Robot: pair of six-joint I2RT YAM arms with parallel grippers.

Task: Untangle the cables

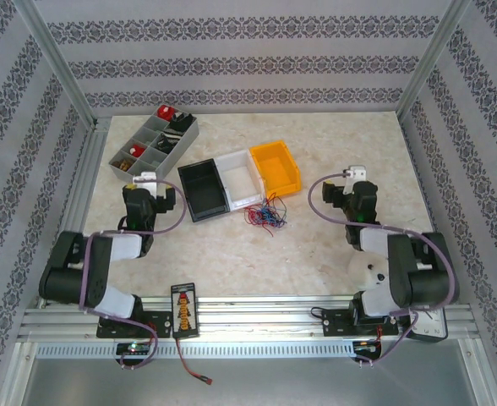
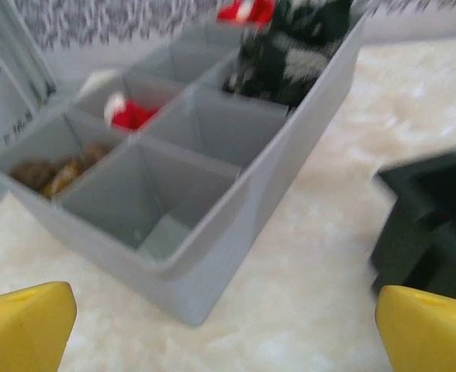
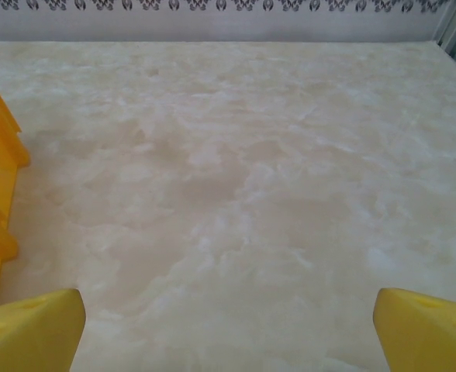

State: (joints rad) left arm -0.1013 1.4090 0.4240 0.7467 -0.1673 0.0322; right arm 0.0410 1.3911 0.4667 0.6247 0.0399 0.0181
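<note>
My right gripper should next pinch only a blue wire at the tangle's edge (image 1: 282,219) nearest it. Then it can pull that wire free and untangle the cables.
The cables (image 1: 264,214) are a small tangle of thin red, blue and black wires lying on the table just in front of the white and yellow bins. My left gripper (image 1: 144,180) hovers to their left, near the grey divided box, open with nothing between its yellow fingertips (image 2: 26,325). My right gripper (image 1: 357,175) hangs well to the right of the cables over bare table, also open, its yellow fingertips (image 3: 422,329) wide apart. Neither gripper touches the wires.
A grey divided box (image 1: 154,142) with cloth items sits at the back left. A black bin (image 1: 203,189), a white bin (image 1: 242,179) and a yellow bin (image 1: 280,167) stand in a row behind the cables. A black tester board (image 1: 182,309) lies on the front rail.
</note>
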